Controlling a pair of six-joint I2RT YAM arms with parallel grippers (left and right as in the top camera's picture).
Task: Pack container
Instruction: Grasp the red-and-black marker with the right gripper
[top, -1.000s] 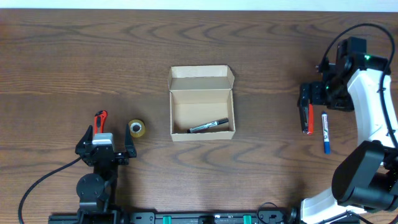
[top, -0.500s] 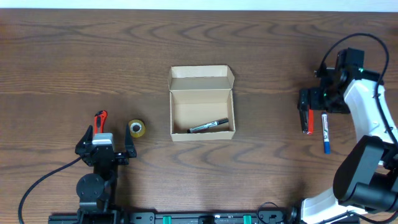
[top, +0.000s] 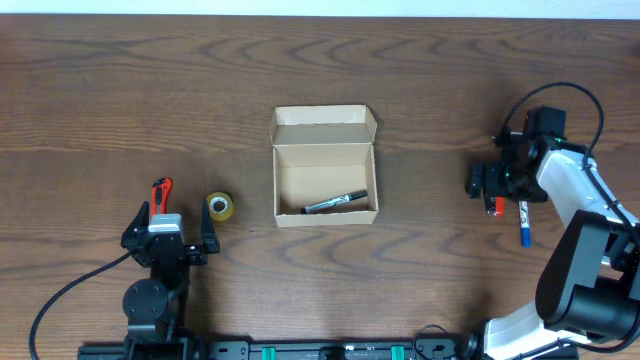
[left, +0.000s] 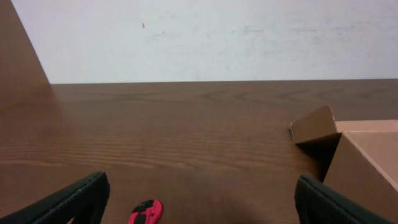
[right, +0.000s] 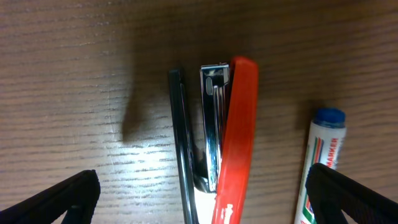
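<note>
My right gripper needs to wait before it closes on the stapler: the stapler is between my fingers, but one finger is over the blue marker (right: 323, 155). I should lower my right gripper about 2 cm first, then close on the stapler.
The container (top: 325, 178) is a small tan cardboard box at the table's middle, its flap lid (top: 324, 117) folded back. A black marker (top: 335, 202) lies inside along the near wall. My right gripper (top: 492, 185) hangs open low over a red and chrome stapler (right: 235, 137), with its fingers either side of it and not touching. A blue marker (right: 323, 155) lies partly under the right finger (right: 354, 196). My left gripper (top: 168, 240) rests open at the near left, with nothing between its fingers. The box's corner (left: 360, 162) shows at the right of the left wrist view.
A red and black cutter (top: 160, 193) lies just ahead of the left gripper, and its tip (left: 147, 213) shows between the fingers. A small roll of tape (top: 220, 206) sits between the cutter and the box. The blue marker (top: 523, 222) lies right of the stapler (top: 497, 207).
My right gripper has come down over the stapler. The left arm, box and other items have not moved.
</note>
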